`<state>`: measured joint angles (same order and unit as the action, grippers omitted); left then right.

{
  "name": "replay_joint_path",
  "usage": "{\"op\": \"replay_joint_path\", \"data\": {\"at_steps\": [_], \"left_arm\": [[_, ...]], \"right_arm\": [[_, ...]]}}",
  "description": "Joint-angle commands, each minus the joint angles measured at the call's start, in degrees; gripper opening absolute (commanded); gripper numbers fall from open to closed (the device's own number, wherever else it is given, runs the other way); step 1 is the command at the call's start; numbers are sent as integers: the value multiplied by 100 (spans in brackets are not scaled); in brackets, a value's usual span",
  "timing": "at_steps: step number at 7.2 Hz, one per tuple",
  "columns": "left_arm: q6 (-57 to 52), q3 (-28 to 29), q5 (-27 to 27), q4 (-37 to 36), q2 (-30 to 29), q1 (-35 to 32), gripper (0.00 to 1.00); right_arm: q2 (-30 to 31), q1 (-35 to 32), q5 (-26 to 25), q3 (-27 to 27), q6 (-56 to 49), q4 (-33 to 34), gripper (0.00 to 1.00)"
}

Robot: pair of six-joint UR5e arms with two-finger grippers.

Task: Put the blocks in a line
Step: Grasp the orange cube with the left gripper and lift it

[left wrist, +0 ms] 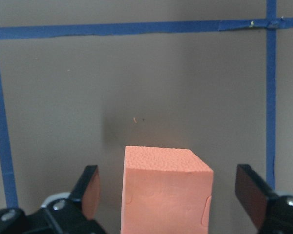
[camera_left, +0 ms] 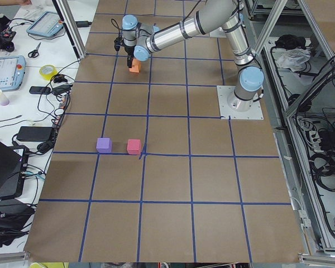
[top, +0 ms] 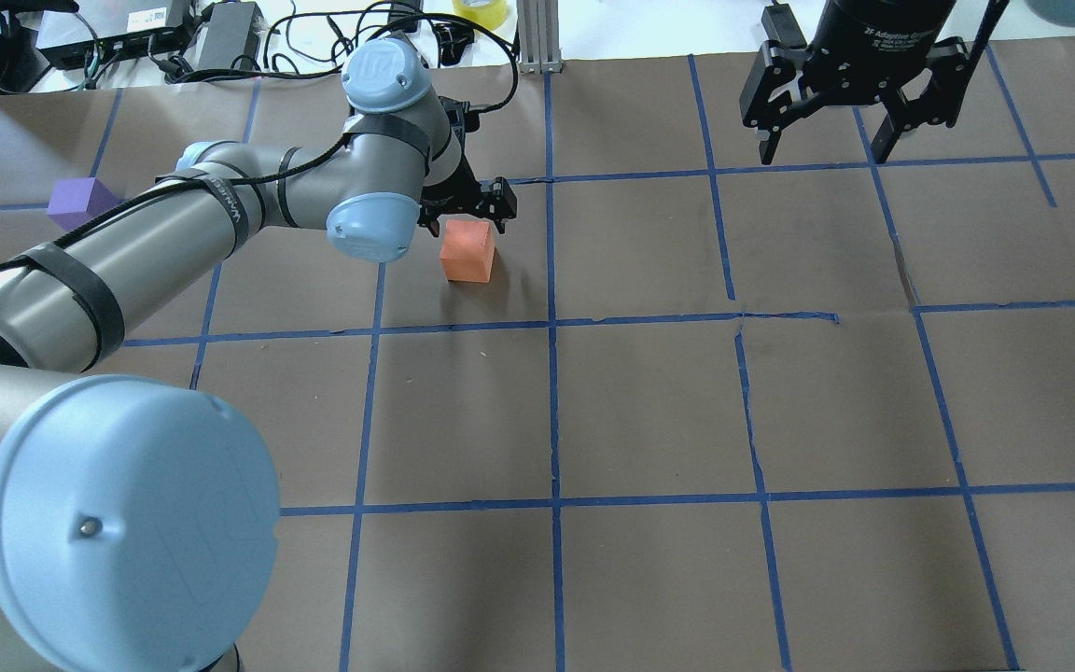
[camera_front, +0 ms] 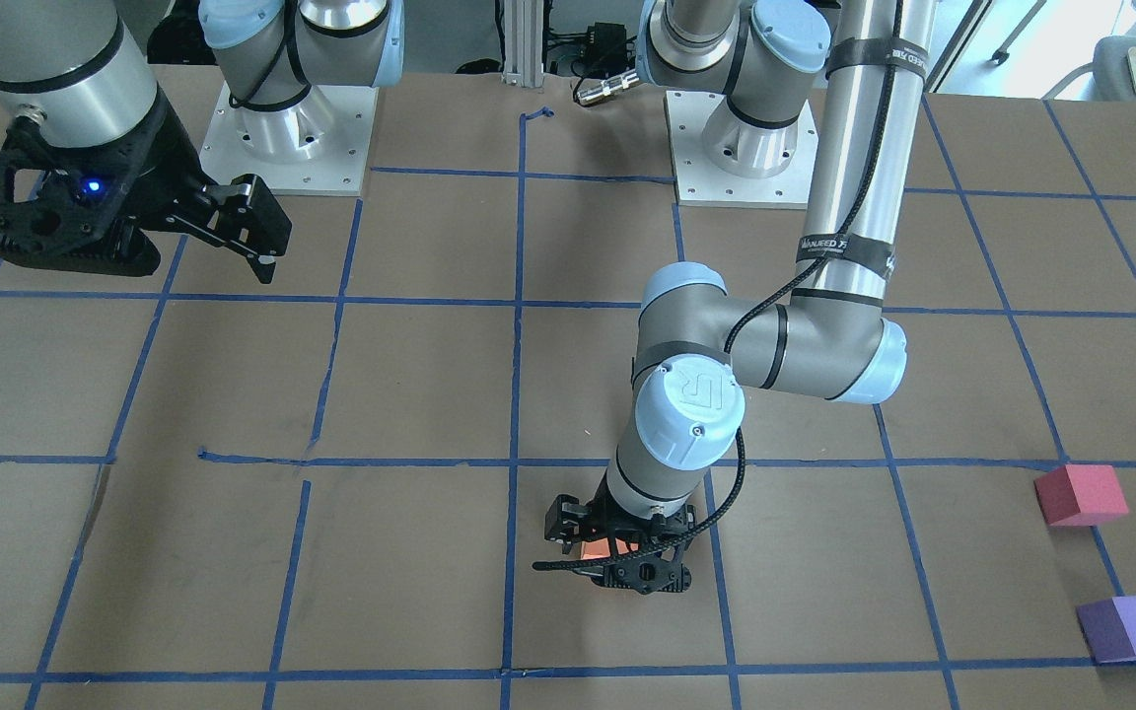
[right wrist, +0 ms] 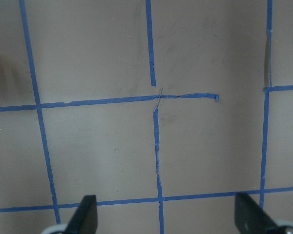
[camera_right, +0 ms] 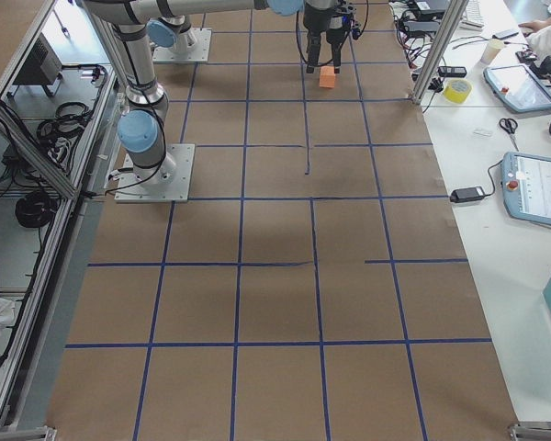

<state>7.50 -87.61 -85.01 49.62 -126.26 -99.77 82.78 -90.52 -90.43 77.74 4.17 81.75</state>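
I need to grab the orange block (top: 467, 250) by its opposite sides with my left gripper next, to line it up.
The orange block (top: 467, 250) rests on the brown table, near the far edge. My left gripper (top: 465, 217) is lowered over it and open. In the left wrist view the block (left wrist: 166, 190) stands between the two fingers with a gap on each side. The purple block (top: 80, 201) sits far off on my left side. It also shows in the front view (camera_front: 1132, 628) with the reddish-pink block (camera_front: 1081, 493) beside it. My right gripper (top: 827, 140) hangs open and empty above the table's right part, with nothing but taped table below it (right wrist: 168, 217).
Blue tape lines (top: 551, 322) divide the table into squares. The two arm bases (camera_front: 297, 138) (camera_front: 741, 148) stand on metal plates at the robot's side. Cables and a yellow tape roll (top: 481, 11) lie beyond the far edge. A side bench holds tablets (camera_left: 5, 70).
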Motion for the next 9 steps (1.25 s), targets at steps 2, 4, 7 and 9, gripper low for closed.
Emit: {"op": "replay_joint_path", "data": {"at_steps": [2, 4, 7, 9], "left_arm": [[-90, -115, -41, 56, -127, -51, 76], [-108, -177, -243, 56, -31, -51, 5], [-65, -142, -912, 56, 390, 446, 4], [-326, -143, -824, 275, 585, 1517, 4]], "right_arm": [[1, -1, -1, 4, 14, 16, 100], [10, -1, -44, -31, -30, 16, 100], [10, -1, -36, -40, 5, 16, 100], [10, -1, -45, -40, 5, 42, 100]]}}
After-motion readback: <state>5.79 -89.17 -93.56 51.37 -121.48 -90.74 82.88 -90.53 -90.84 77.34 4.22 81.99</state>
